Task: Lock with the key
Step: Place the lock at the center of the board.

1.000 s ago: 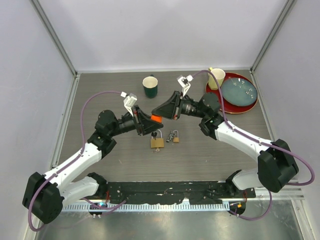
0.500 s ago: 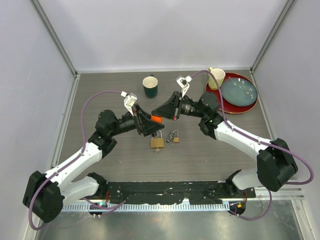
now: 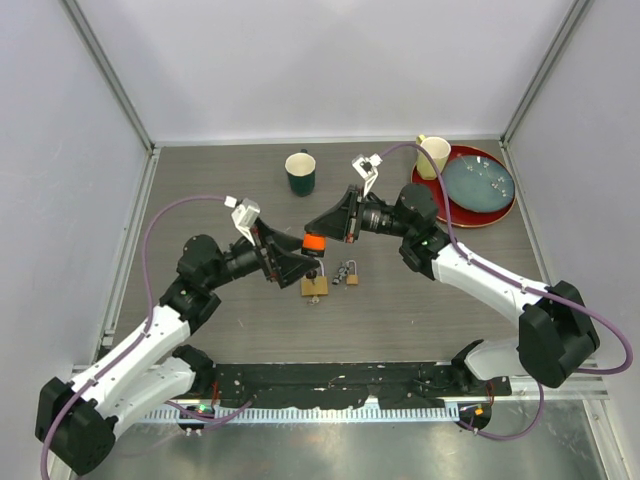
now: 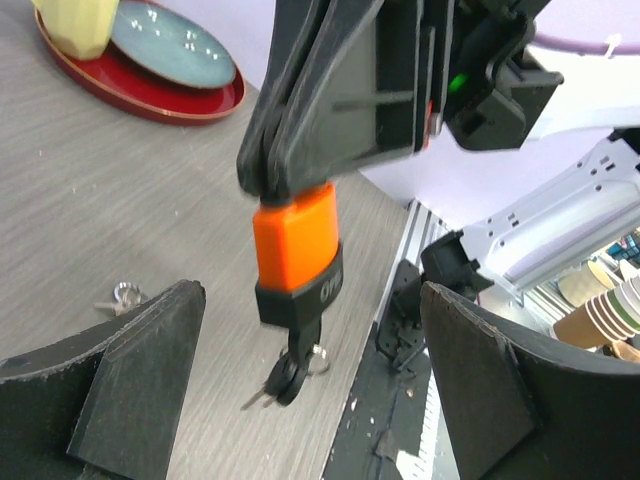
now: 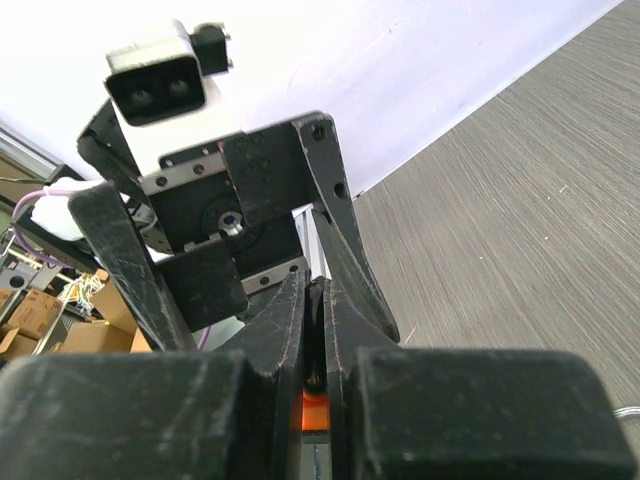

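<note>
My left gripper grabs the hanging key by its black head (image 3: 312, 273) (image 4: 302, 345) next, leaving the other key on the ring still inserted in the orange padlock.
An orange padlock (image 3: 314, 243) with a black base hangs above the table's middle. My right gripper (image 3: 311, 229) is shut on its shackle, with the orange body (image 5: 313, 412) showing between the pads. In the left wrist view the padlock (image 4: 297, 238) hangs from those shut fingers (image 4: 268, 170), and a black-headed key (image 4: 286, 373) on a ring sticks out of its underside. My left gripper (image 3: 306, 265) stands open just short of the lock and touches neither lock nor key; its fingers (image 4: 128, 385) spread wide on both sides.
A brass padlock (image 3: 314, 286) lies under the orange one, with a small padlock and a little figure keychain (image 3: 346, 271) beside it. A dark green mug (image 3: 300, 172) stands at the back. A yellow cup (image 3: 433, 155) and a blue dish sit on a red plate (image 3: 455, 209) at the back right.
My left gripper has opened wide and drawn back left and toward the near edge, off the padlock. The right gripper has tightened on the shackle and keeps the lock in place.
</note>
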Motion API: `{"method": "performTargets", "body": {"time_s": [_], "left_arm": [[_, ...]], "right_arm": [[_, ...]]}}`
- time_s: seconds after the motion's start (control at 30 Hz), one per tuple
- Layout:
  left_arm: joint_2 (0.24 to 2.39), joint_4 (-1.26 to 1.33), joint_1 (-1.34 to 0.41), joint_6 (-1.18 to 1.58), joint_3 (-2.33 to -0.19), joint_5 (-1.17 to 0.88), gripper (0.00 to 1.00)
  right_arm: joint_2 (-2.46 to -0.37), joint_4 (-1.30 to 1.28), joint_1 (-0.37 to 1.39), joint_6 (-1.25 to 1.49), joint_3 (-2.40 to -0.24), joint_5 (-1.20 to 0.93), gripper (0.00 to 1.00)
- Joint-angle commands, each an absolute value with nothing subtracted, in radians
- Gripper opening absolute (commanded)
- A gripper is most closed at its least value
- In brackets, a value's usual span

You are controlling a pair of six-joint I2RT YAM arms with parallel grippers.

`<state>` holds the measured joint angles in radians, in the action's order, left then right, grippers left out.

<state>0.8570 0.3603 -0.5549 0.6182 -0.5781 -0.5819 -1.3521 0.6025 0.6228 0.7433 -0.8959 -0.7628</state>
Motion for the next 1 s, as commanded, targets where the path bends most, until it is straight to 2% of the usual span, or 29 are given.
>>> {"method": "performTargets", "body": {"time_s": [0.0, 0.33, 0.63, 0.83, 0.87, 0.93, 0.97], "left_arm": [[0.805, 0.351, -0.551, 0.604, -0.519, -0.572, 0.93], [0.827, 0.535, -0.551, 0.678, -0.420, -0.626, 0.96], [0.930, 0.687, -0.558, 0.746, -0.410, -0.683, 0.92], [0.942, 0.704, -0.571, 0.761, -0.394, -0.695, 0.75], [0.946, 0.719, -0.574, 0.768, -0.388, -0.692, 0.68], [0.956, 0.773, -0.581, 0.794, -0.368, -0.689, 0.60], [0.963, 0.781, -0.583, 0.801, -0.367, -0.690, 0.52]], "right_arm": [[-1.307, 0.689, 0.626, 0.762, -0.942, -0.750, 0.01], [-1.302, 0.701, 0.626, 0.779, -0.948, -0.749, 0.01], [-1.296, 0.712, 0.626, 0.787, -0.934, -0.741, 0.01], [-1.295, 0.716, 0.623, 0.788, -0.939, -0.736, 0.01], [-1.296, 0.716, 0.624, 0.788, -0.939, -0.735, 0.01], [-1.298, 0.721, 0.623, 0.793, -0.939, -0.732, 0.01], [-1.299, 0.724, 0.623, 0.798, -0.937, -0.730, 0.01]]}}
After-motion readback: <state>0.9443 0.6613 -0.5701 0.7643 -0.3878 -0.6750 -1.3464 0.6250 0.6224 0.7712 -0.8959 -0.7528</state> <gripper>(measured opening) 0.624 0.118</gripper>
